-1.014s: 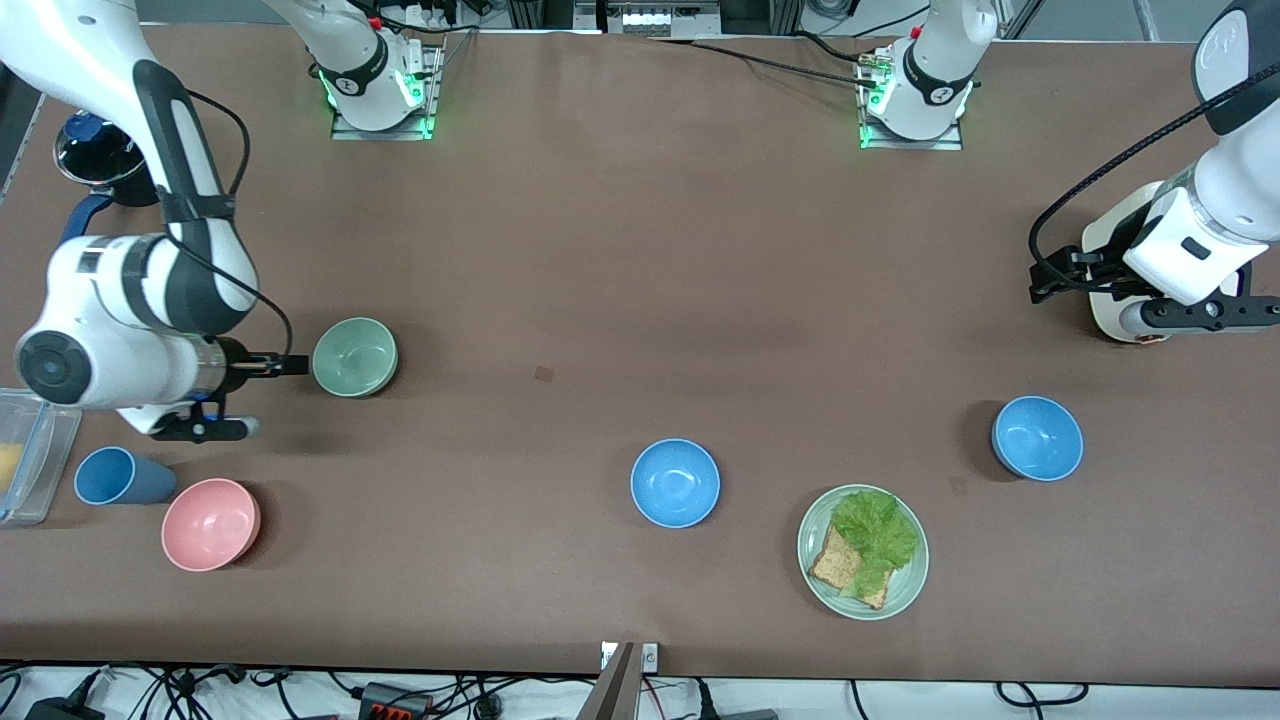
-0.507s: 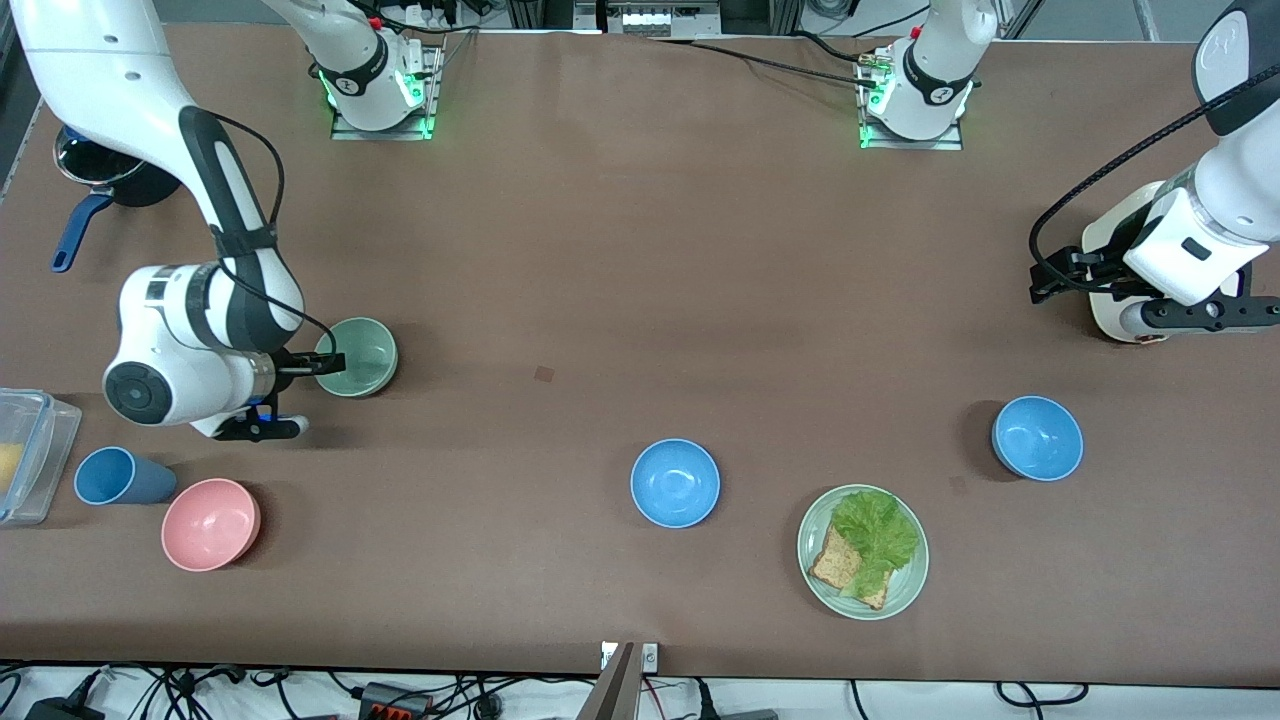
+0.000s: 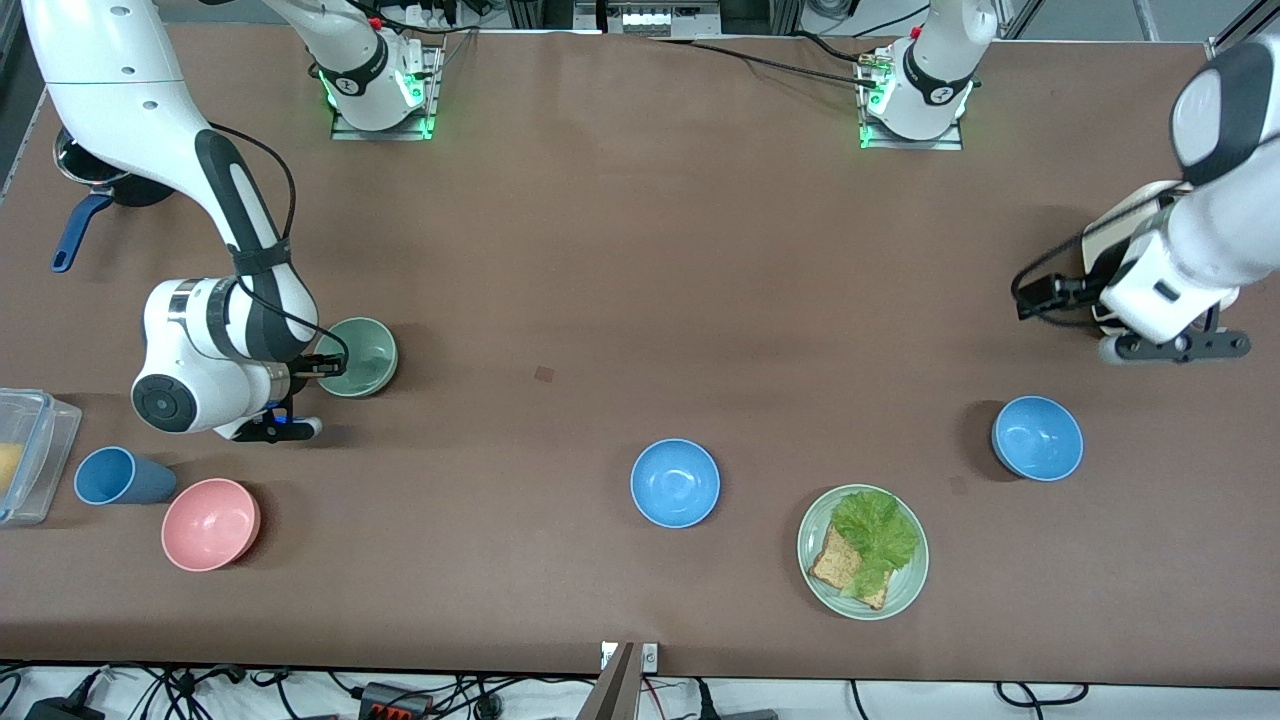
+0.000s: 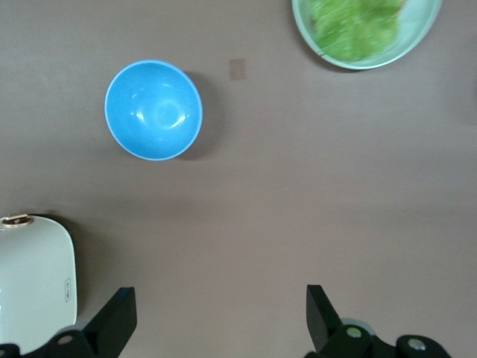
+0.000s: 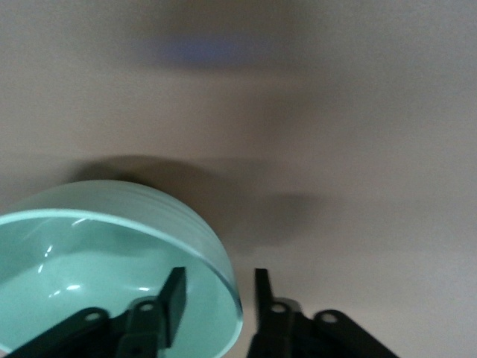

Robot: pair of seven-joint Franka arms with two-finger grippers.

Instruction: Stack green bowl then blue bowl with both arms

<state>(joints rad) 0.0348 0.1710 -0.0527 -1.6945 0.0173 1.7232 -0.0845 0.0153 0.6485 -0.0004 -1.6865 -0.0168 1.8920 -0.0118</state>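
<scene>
I will next grab the blue bowl by its thin rim (image 3: 1081, 439) with my left gripper, as it is wider than my open fingers.
The pale green bowl (image 3: 365, 352) stands upright toward the right arm's end of the table. My right gripper (image 3: 330, 365) is open at its rim. In the right wrist view one finger (image 5: 173, 302) is inside the green bowl (image 5: 89, 268) and the other outside, with the right gripper (image 5: 220, 298) straddling the rim and gaps on both sides. One blue bowl (image 3: 675, 482) stands mid-table near the front camera. A second blue bowl (image 3: 1037, 437) stands toward the left arm's end and shows in the left wrist view (image 4: 153, 110). My left gripper (image 3: 1045, 288) (image 4: 221, 321) is wide open and empty above bare table.
A pale-green plate (image 3: 905, 590) with lettuce and bread lies between the blue bowls, nearer the camera. A pink bowl (image 3: 211, 523), blue cup (image 3: 118, 476), clear container (image 3: 25, 455) and dark pot (image 3: 85, 175) are at the right arm's end. A white object (image 3: 1135, 210) (image 4: 33, 283) lies under the left arm.
My right gripper moved from beside the green bowl to straddling its rim. My left arm shifted a little toward the table's middle and the front camera.
</scene>
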